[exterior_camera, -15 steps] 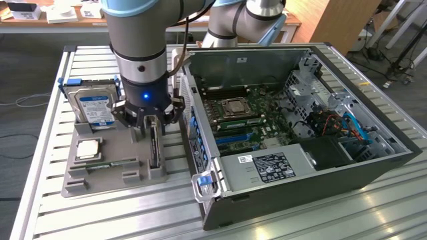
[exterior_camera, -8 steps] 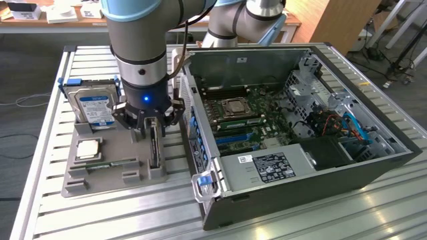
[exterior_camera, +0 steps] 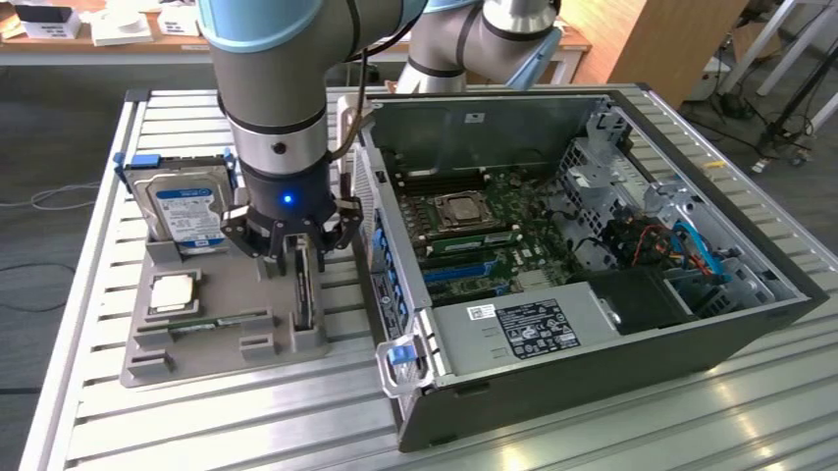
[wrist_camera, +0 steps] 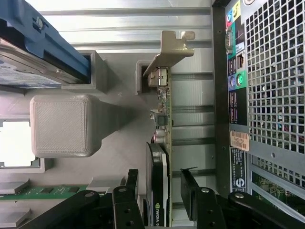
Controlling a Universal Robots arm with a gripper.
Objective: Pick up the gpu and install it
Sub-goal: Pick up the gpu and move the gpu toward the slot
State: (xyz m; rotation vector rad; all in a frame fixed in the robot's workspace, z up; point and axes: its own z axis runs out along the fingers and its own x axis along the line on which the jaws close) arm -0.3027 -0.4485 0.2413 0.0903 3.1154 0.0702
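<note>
My gripper grabs the GPU by its upper edge (wrist_camera: pixel 164 191) next, since the computer case's side (wrist_camera: pixel 222 109) is close.
The gpu (exterior_camera: pixel 304 297) stands on edge in a slot of the grey holder (exterior_camera: pixel 223 363), to the exterior view's left of the open computer case (exterior_camera: pixel 433 392). My gripper (exterior_camera: pixel 302 257) has come down over it, open, with one finger on each side of the card. In the wrist view the gpu (wrist_camera: pixel 163 143) shows its green board, black cooler and silver end bracket (wrist_camera: pixel 174 47). My gripper (wrist_camera: pixel 159 172) straddles it there, and a small gap shows between each of the fingers (wrist_camera: pixel 187 183) and the card.
The holder also carries a hard drive (exterior_camera: pixel 183 211) with a blue-white label, a processor (exterior_camera: pixel 173 292) and a memory stick (exterior_camera: pixel 210 322). The case's motherboard (exterior_camera: pixel 478 240) lies exposed. The case wall (wrist_camera: pixel 271 86) stands close beside the gpu. All rests on a slatted metal table (exterior_camera: pixel 235 432).
</note>
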